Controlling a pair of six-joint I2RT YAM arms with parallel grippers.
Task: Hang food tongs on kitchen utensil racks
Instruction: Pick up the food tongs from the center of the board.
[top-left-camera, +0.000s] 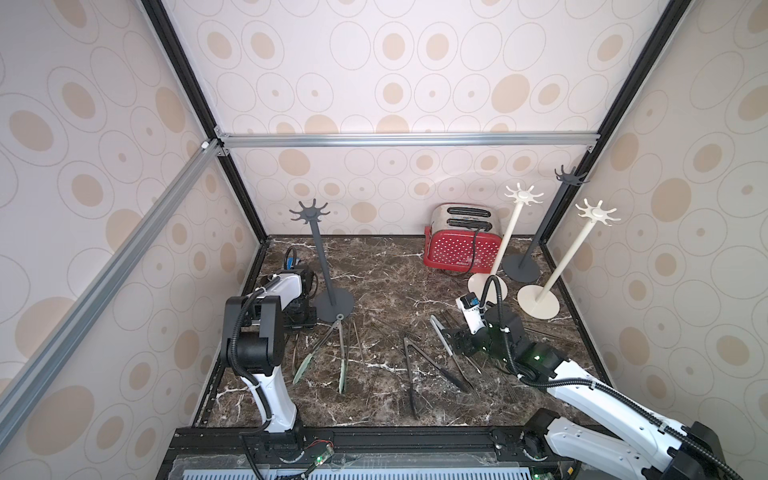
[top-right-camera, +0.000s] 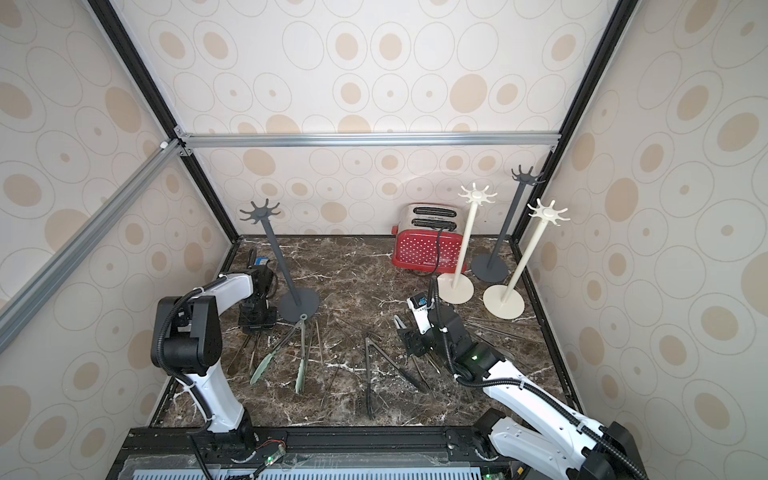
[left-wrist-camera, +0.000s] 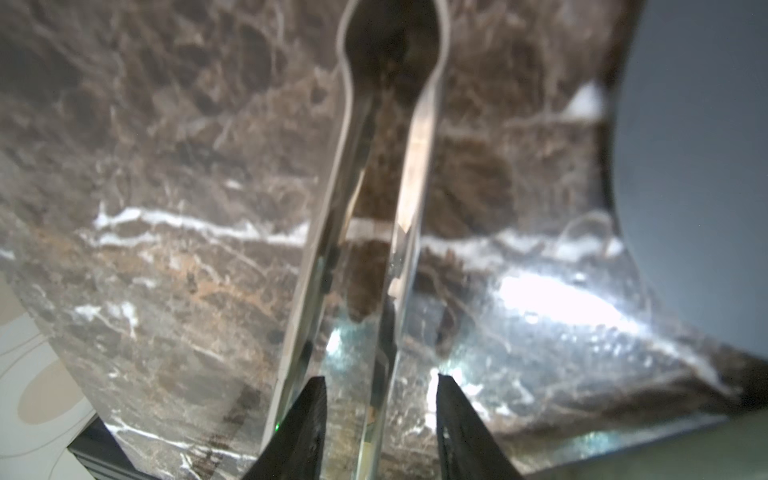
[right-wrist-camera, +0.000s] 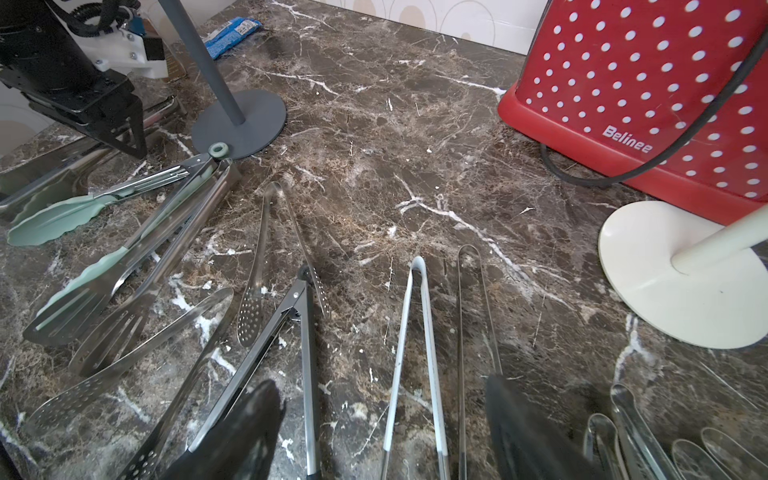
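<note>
The shiny steel tongs (left-wrist-camera: 411, 178) should hang on the rack by the loop at their rounded joined end, so my left gripper should next grab them by one arm, away from that end, to leave the loop free.
Several food tongs lie spread on the dark marble table (top-left-camera: 374, 266): a pale green pair (top-left-camera: 332, 353), a black pair (top-left-camera: 411, 374) and a white-handled pair (right-wrist-camera: 417, 332). My left gripper (left-wrist-camera: 382, 382) is low beside the dark grey rack's base (top-left-camera: 334, 305). Its jaws are apart around shiny steel tongs (left-wrist-camera: 411, 178), and one finger stands clear of them. My right gripper (right-wrist-camera: 386, 399) hovers open just above the white-handled pair and a slim steel pair (right-wrist-camera: 469, 291), holding nothing. Two cream racks (top-left-camera: 509, 237) (top-left-camera: 569, 257) and a second dark grey rack (top-left-camera: 544, 224) stand at the back right with bare hooks.
A red dotted toaster (top-left-camera: 461, 245) with a black cord sits at the back, next to the cream racks. A blue packet (right-wrist-camera: 232, 35) lies behind the left arm. More steel tongs (right-wrist-camera: 631, 436) lie to the right of my right gripper. Patterned walls enclose three sides of the table.
</note>
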